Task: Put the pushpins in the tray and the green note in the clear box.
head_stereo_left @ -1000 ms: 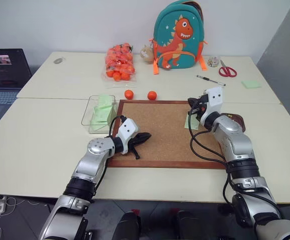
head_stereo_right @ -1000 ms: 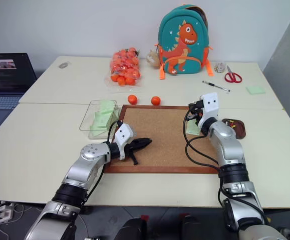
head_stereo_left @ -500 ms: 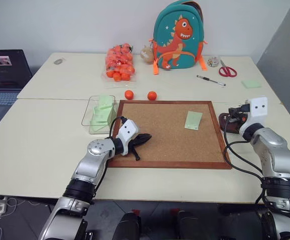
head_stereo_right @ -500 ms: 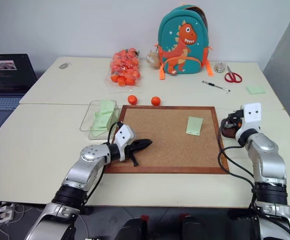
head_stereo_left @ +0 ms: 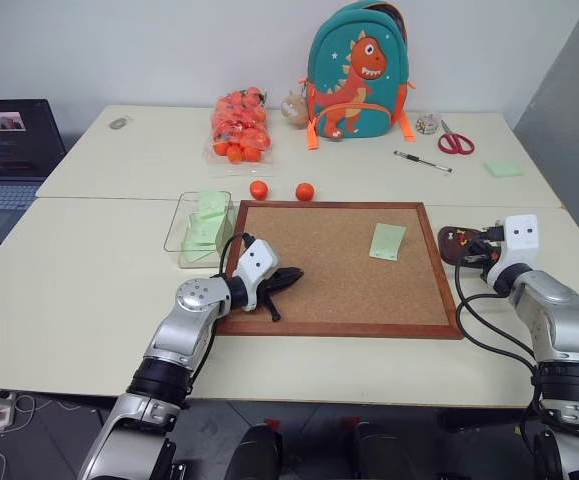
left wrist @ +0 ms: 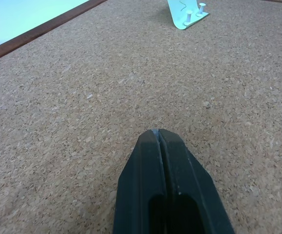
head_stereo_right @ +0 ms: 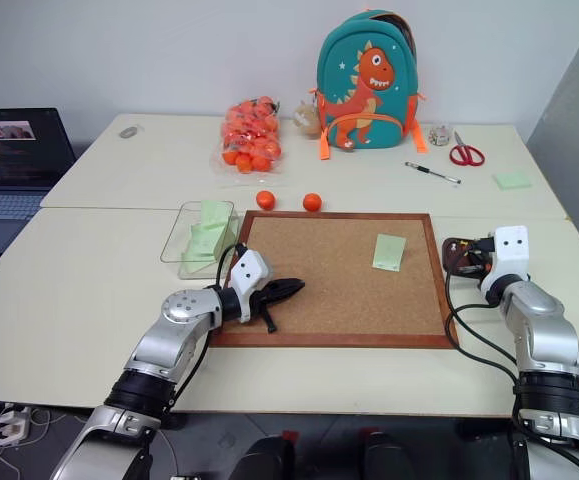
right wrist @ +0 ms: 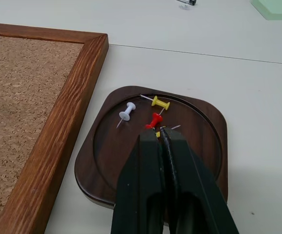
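Observation:
The green pushpin hangs low inside the tray's round hollow and would land there, so my right gripper should let it go now.
The green note lies on the corkboard's right half, with two white pushpins stuck in its edge. The dark wooden tray sits just right of the board and holds a white, two yellow and a red pushpin. My right gripper hovers low over the tray, shut on a pushpin. My left gripper rests shut and empty on the corkboard's left part. The clear box stands left of the board with green paper inside.
The framed corkboard fills the table's middle. Two loose oranges lie behind it. Further back are a bag of oranges, a dinosaur backpack, a pen, scissors and a green pad. A laptop is far left.
My right arm has swung right from the green note on the corkboard and dropped over the tray. The left arm has stayed still.

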You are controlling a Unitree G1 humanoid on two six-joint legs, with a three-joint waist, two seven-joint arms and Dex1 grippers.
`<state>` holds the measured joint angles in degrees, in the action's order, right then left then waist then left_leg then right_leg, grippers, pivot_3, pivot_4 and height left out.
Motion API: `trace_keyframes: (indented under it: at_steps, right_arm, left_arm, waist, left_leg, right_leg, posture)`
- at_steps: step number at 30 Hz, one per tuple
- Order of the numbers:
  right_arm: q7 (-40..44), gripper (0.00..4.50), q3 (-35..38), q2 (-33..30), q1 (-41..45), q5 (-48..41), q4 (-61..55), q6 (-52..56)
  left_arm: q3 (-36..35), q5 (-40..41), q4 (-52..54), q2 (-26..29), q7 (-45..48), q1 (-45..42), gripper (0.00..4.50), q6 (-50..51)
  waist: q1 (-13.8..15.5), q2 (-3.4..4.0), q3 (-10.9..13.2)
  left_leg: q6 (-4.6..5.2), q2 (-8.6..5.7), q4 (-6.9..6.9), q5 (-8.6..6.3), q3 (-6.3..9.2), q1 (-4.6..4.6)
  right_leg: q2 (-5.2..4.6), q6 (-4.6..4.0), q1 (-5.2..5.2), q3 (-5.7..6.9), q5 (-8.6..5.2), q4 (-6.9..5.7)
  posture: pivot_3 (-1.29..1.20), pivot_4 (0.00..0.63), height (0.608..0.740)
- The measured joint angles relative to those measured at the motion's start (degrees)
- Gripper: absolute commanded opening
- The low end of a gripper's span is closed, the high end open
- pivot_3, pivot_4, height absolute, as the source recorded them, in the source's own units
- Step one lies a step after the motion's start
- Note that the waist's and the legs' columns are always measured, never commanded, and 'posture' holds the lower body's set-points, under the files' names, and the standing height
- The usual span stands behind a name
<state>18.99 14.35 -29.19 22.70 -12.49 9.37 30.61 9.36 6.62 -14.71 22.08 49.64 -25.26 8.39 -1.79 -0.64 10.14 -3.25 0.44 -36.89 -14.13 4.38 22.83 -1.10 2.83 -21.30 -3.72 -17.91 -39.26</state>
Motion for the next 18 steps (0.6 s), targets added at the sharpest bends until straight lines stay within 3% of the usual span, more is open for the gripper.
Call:
trace_keyframes:
  at_steps: [2, 3, 8, 10, 18]
  right_arm:
    - [-0.33, 0.04, 0.08, 0.01, 0.00, -0.02, 0.28, 0.00]
    - [-0.39, 0.50, 0.20, 0.03, 0.00, -0.07, 0.56, -0.02]
    - [-0.48, 1.29, 0.22, 0.13, 0.00, -0.09, 1.71, -0.02]
    - [-0.56, 1.85, 0.22, 0.18, 0.00, -0.09, 2.21, -0.02]
    - [-0.75, 3.33, 1.25, 0.27, 0.05, -0.67, 2.26, -0.29]
  left_arm:
    - [0.00, 0.00, -0.02, -0.02, 0.00, -0.01, 0.00, 0.00]
    - [0.00, -0.01, -0.07, -0.06, 0.01, -0.03, 0.00, 0.00]
    - [0.01, -0.05, -0.12, -0.12, 0.02, -0.04, 0.00, -0.03]
    - [0.01, -0.06, -0.12, -0.12, 0.04, -0.04, 0.00, -0.04]
    - [0.02, -0.10, -0.12, -0.11, 0.05, -0.04, 0.00, -0.06]
  waist:
    - [0.01, 0.00, 0.00]
    - [0.02, 0.00, 0.00]
    - [0.03, 0.03, -0.02]
    - [0.03, 0.04, -0.03]
    - [0.03, 0.06, -0.03]
  left_leg:
    - [0.00, 0.00, 0.00, 0.00, 0.00, 0.00]
    - [0.00, 0.00, 0.00, 0.00, 0.01, 0.00]
    - [0.00, 0.00, 0.00, 0.00, 0.01, 0.00]
    - [0.00, 0.00, 0.00, 0.00, 0.01, 0.00]
    - [0.00, 0.00, 0.00, 0.00, 0.02, 0.00]
  right_leg:
    - [0.00, 0.00, 0.00, 0.01, 0.00, 0.01]
    - [0.00, 0.00, 0.02, 0.01, 0.00, 0.02]
    - [0.00, 0.00, 0.04, 0.02, 0.00, 0.05]
    - [0.00, 0.00, 0.04, 0.02, 0.00, 0.06]
    - [0.00, 0.00, 0.04, 0.03, 0.00, 0.06]
  posture:
    - [0.00, 0.150, 0.740]
    - [0.00, 0.150, 0.740]
    - [0.00, 0.150, 0.740]
    - [0.00, 0.150, 0.740]
    - [0.00, 0.150, 0.740]
